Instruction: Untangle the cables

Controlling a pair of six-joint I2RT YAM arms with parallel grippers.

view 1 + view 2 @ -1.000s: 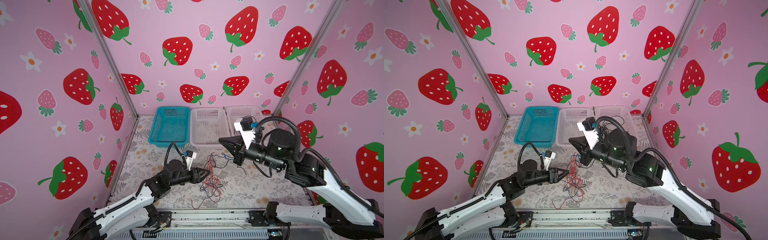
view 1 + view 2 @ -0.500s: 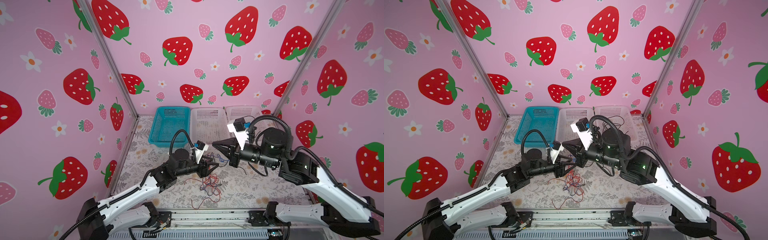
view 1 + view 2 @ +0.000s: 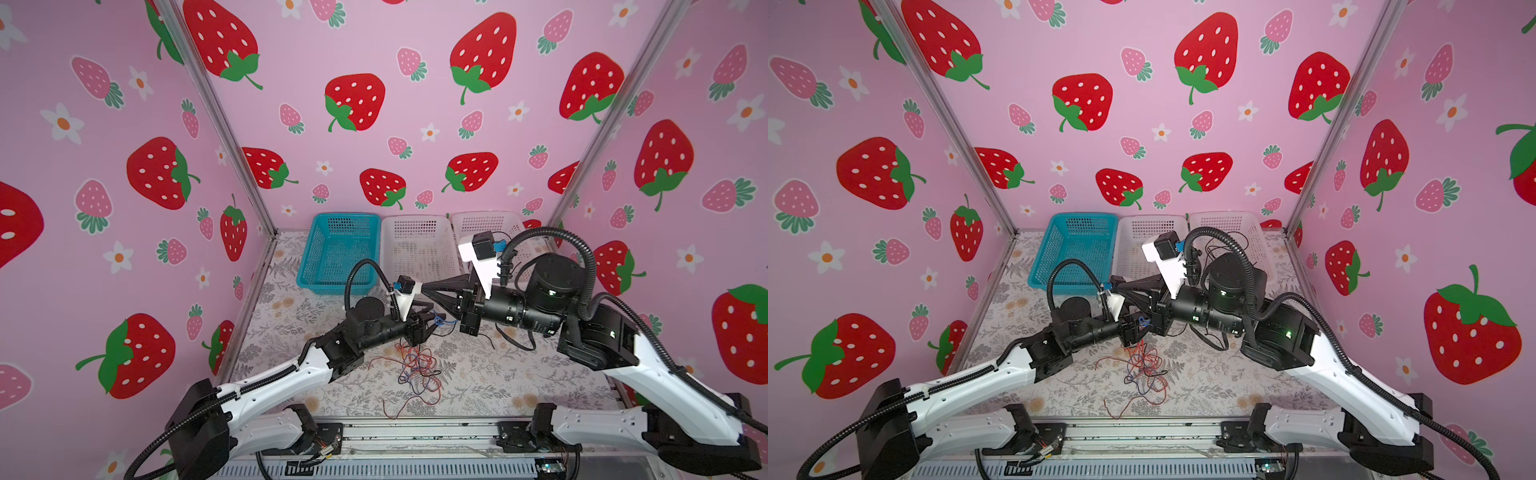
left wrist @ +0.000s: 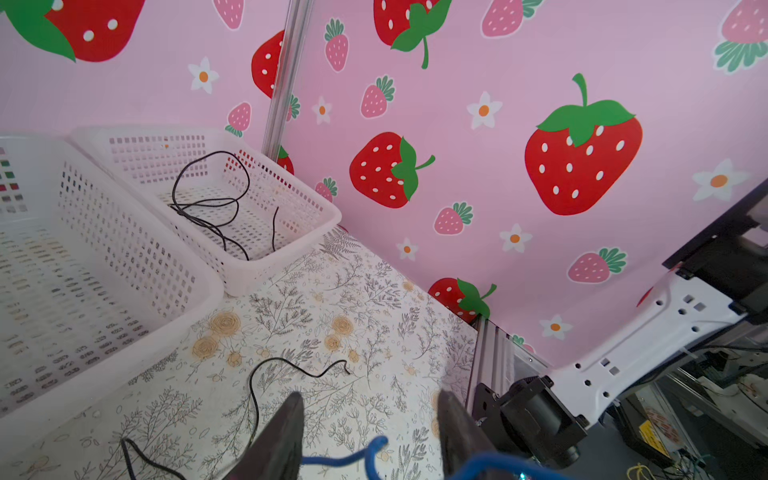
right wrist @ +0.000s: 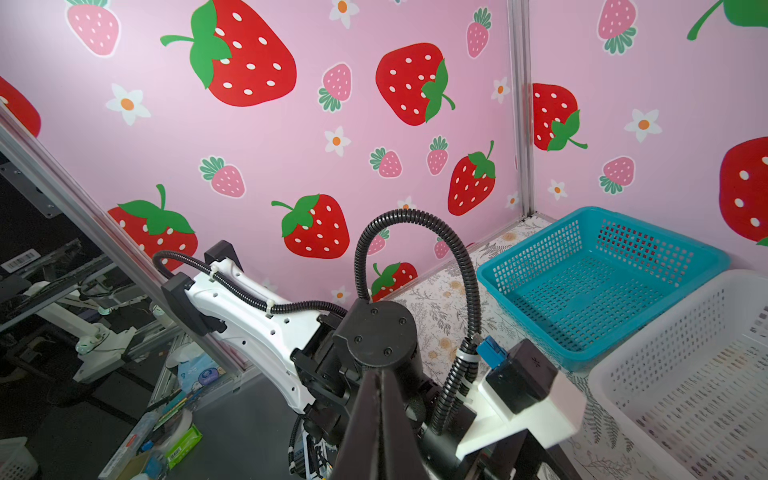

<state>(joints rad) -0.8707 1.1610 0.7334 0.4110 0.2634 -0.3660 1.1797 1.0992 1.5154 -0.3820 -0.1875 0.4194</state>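
I will grab only the blue cable next, by its loop, with my left gripper, to pull it free of the tangle.
The cables point(image 3: 415, 368) point(image 3: 1144, 365) are a loose tangle of thin red, dark blue and black wires on the floral table, with strands rising toward my left gripper point(image 3: 432, 319) point(image 3: 1138, 324). In the left wrist view its jaws point(image 4: 370, 395) stand apart, and a blue cable point(image 4: 345, 459) loops across the gap between them. A black cable point(image 4: 291, 368) lies on the table beyond. My right gripper point(image 3: 424, 287) point(image 3: 1119, 284) point(image 5: 380, 372) is shut, fingers pressed together with nothing visible between them. It hovers just above the left wrist.
A blue basket point(image 3: 316, 257) point(image 5: 602, 291) and two white baskets point(image 3: 415, 222) point(image 3: 486, 218) line the back wall. The right-hand white basket point(image 4: 291, 199) holds a black cable point(image 4: 208, 203). Pink walls enclose three sides, and a metal rail point(image 3: 415, 432) runs along the front.
My left gripper has risen further above the table toward the right gripper, and its jaws have opened. The right gripper has shifted slightly left and stays shut.
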